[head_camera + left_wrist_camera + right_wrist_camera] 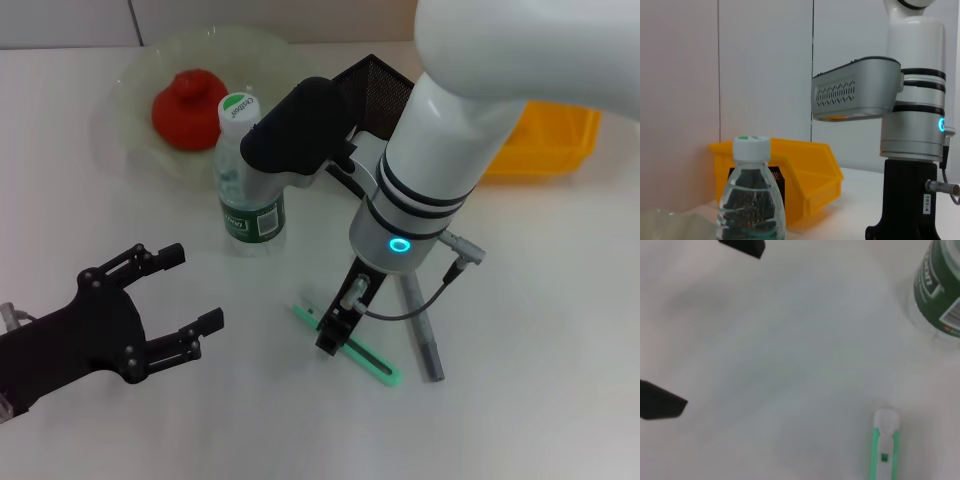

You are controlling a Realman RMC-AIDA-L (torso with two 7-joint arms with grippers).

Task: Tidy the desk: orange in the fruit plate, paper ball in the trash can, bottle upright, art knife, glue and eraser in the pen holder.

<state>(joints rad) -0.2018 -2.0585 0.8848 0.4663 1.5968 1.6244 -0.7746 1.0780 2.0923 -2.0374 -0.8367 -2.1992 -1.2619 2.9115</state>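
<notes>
I can close my right gripper on the green art knife's body [365, 357] [884, 455] now, because the gripper's fingers reach down beside the knife's body.
The orange [188, 108] lies in the pale-green fruit plate [130, 75] at the back left. The bottle [246, 180] [752, 200] stands upright in front of the plate. Behind my right arm are the black mesh pen holder [378, 88] and, further right, the yellow trash can [545, 140] [805, 175]. My right gripper [335, 338] points straight down onto the green-and-white art knife [352, 350] [884, 452], which lies flat on the table. A grey pen-shaped stick [424, 335], perhaps the glue, lies beside it. My left gripper [192, 290] hovers open at the front left. Paper ball and eraser are out of view.
The white table stretches bare along the front and right. In the left wrist view my right arm [912, 150] stands close beside the bottle. The left gripper's black fingertips [660, 402] show in the right wrist view.
</notes>
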